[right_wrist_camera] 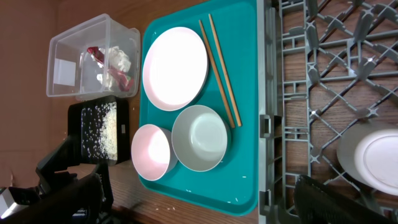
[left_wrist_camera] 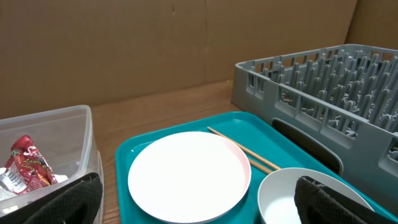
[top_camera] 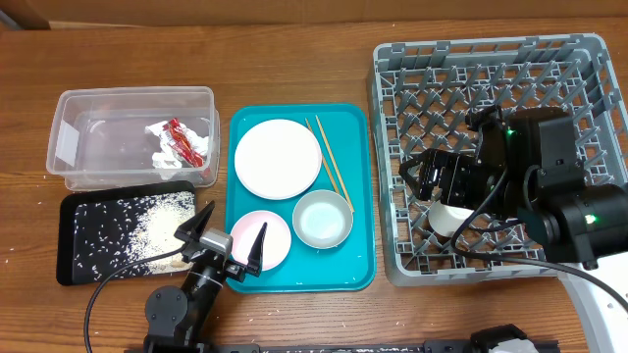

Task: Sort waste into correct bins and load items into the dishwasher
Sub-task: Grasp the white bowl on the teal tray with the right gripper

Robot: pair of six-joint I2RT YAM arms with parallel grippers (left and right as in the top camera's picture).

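Observation:
The right gripper pinches the grey-blue bowl's rim on the side facing the dish rack next. This lets it load the bowl tipped over from there.
The red-and-white wrapper and white tissue lie in the clear tub. Rice grains cover the black tray. The white plate, pink bowl, grey-blue bowl and chopsticks sit on the teal tray. The white cup sits upside down in the grey dish rack. My left gripper is open and empty over the pink bowl's left edge. My right gripper is open and empty above the rack, next to the cup.
The left wrist view shows the white plate, bowl, chopsticks, tub and rack wall. The right wrist view shows the cup in the rack. A few rice grains lie on the teal tray.

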